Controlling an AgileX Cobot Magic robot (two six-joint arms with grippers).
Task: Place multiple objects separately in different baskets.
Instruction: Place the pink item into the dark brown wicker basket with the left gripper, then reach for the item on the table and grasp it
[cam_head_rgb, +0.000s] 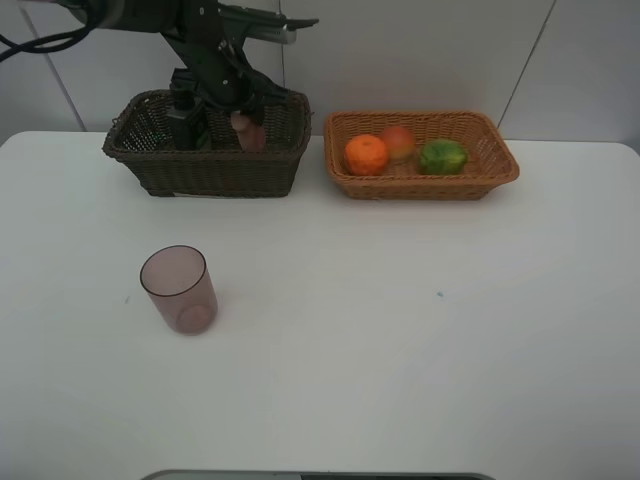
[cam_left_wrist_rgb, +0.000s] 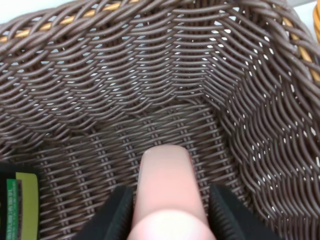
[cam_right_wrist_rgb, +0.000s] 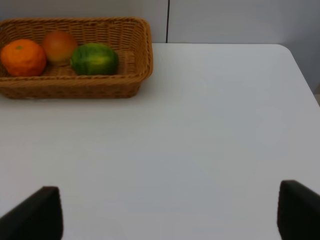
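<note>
The pink bottle's base is down inside the dark brown basket and the bottle would stay there, so it is time for my left gripper to release it.
My left gripper (cam_head_rgb: 245, 122) reaches into the dark brown basket (cam_head_rgb: 215, 170) and is shut on the small pink bottle (cam_head_rgb: 249, 132). The left wrist view shows that bottle (cam_left_wrist_rgb: 167, 175) between both fingers (cam_left_wrist_rgb: 117, 210), just above the woven floor (cam_left_wrist_rgb: 150, 100). Beside it in that basket stands the dark green pump bottle (cam_head_rgb: 187, 125), whose label (cam_left_wrist_rgb: 20, 205) shows at the edge. The orange-tan basket (cam_head_rgb: 420, 116) holds the orange (cam_head_rgb: 366, 153), the red-yellow fruit (cam_head_rgb: 398, 142) and the green fruit (cam_head_rgb: 441, 156). The pinkish cup (cam_head_rgb: 180, 290) stands upright on the table. My right gripper (cam_right_wrist_rgb: 170, 210) is open and holds nothing.
The white table (cam_head_rgb: 400, 330) stretches out in front of both baskets, and a wall rises right behind them. In the right wrist view the tan basket (cam_right_wrist_rgb: 100, 87) with the three fruits lies far ahead, and the table's far right corner (cam_right_wrist_rgb: 285, 50) shows.
</note>
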